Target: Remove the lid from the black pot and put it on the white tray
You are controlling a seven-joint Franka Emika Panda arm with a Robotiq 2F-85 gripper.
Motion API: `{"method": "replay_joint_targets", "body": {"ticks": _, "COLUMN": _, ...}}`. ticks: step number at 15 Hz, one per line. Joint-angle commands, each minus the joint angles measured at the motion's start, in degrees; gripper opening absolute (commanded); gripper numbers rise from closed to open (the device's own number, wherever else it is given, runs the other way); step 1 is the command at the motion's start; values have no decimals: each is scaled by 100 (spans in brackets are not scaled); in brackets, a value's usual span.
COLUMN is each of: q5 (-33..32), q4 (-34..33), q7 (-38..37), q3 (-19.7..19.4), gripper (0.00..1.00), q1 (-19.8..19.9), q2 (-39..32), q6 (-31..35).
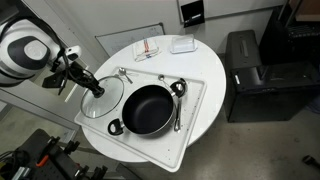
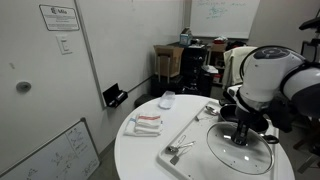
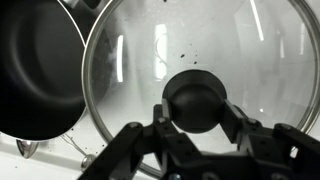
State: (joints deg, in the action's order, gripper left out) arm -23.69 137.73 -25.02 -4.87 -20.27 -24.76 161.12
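The glass lid's metal rim is above the white tray and sticks out past its edge, so I need to lower the lid before my gripper lets go.
The glass lid [image 1: 108, 103] with a thin metal rim is held up over the left part of the white tray [image 1: 196, 100], beside the black pot [image 1: 148, 108], which stands open on the tray's middle. My gripper [image 1: 95, 88] is over the lid's centre. In the wrist view its fingers [image 3: 195, 118] sit against both sides of the dark knob, with the lid [image 3: 230, 50] below and the pot [image 3: 35, 70] at the left. In an exterior view the gripper [image 2: 243, 135] holds the lid [image 2: 228, 155] over the tray [image 2: 190, 135]; the pot is partly hidden there.
Metal utensils lie on the tray: a spoon [image 1: 177, 90] by the pot and another utensil [image 1: 122, 73] near the lid. A red-striped cloth [image 1: 148, 48] and a small white box [image 1: 182, 44] lie on the round white table [image 1: 215, 75]. A black cabinet [image 1: 250, 70] stands beside it.
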Motion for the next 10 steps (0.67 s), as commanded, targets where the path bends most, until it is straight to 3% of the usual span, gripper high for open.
{"method": "replay_joint_targets", "body": {"ticks": 1, "q5": 117, "q4": -225, "q7": 172, "q3": -90, "gripper": 25, "q1": -70, "q2": -437, "q6": 435}}
{"method": "replay_joint_targets", "body": {"ticks": 10, "q5": 470, "q4": -978, "q7": 760, "q3": -253, "gripper": 25, "q1": -102, "q2": -1654, "q6": 735}}
